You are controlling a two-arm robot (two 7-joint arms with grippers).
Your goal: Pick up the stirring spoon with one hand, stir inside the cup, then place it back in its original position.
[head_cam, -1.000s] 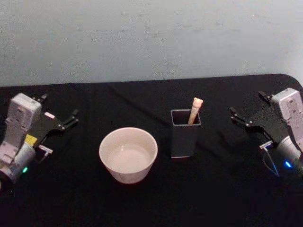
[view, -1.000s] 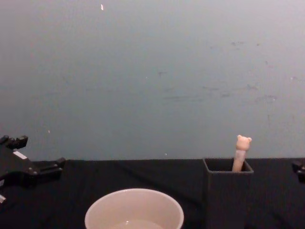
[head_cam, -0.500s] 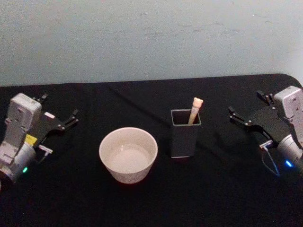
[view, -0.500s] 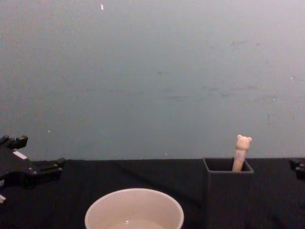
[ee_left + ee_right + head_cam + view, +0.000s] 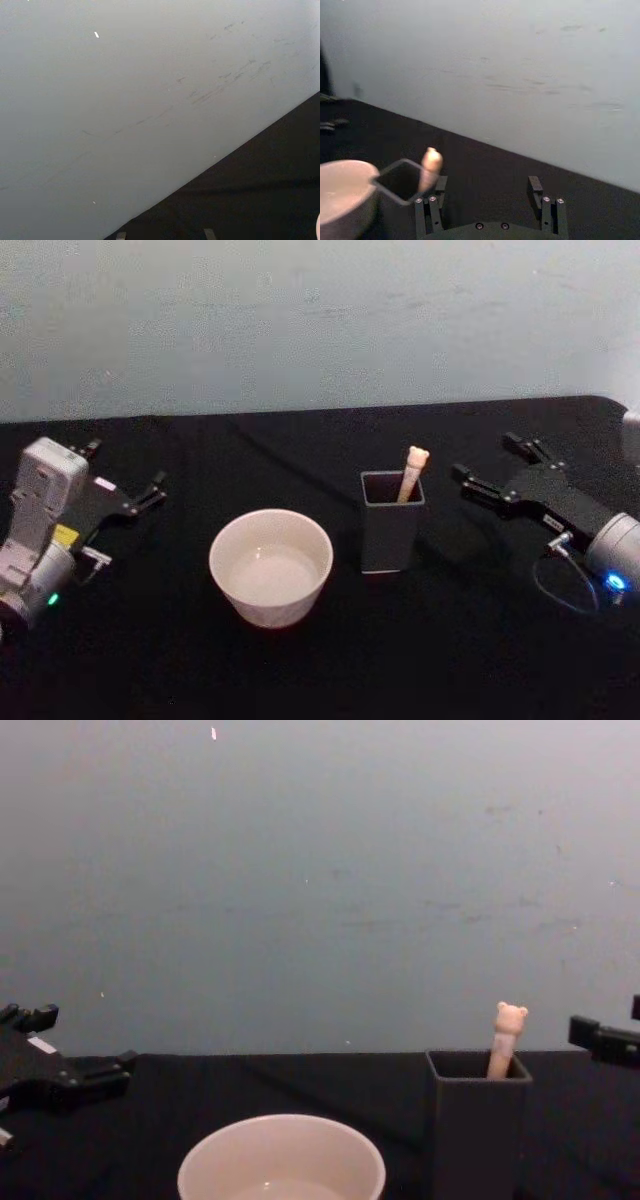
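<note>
I should grab the stirring spoon by its handle just below the bear head (image 5: pixel 505 1040) with my right gripper next, because the square holder encloses the spoon's lower part.
The stirring spoon (image 5: pixel 412 472) stands in a dark grey square holder (image 5: pixel 388 532), its bear-head top (image 5: pixel 510 1017) poking above the rim. To the holder's left on the black cloth sits the cream-white bowl (image 5: pixel 270 565). My right gripper (image 5: pixel 487 457) hovers open a short way right of the holder, pointing at it, with nothing between its fingers. In the right wrist view the spoon handle (image 5: pixel 431 165) and the holder (image 5: pixel 400 181) lie just ahead of the open gripper (image 5: pixel 487 184), beside one finger. My left gripper (image 5: pixel 128 466) rests open at the table's left.
A black cloth (image 5: pixel 330 660) covers the table, which ends at a pale grey-blue wall (image 5: pixel 320 320) behind. A dark cable loop (image 5: pixel 560 590) hangs under the right wrist. Bare cloth lies between the bowl and the left gripper.
My right gripper has swung left and forward, ending closer to the holder and spoon. The left arm, the bowl, the holder and the spoon have stayed put.
</note>
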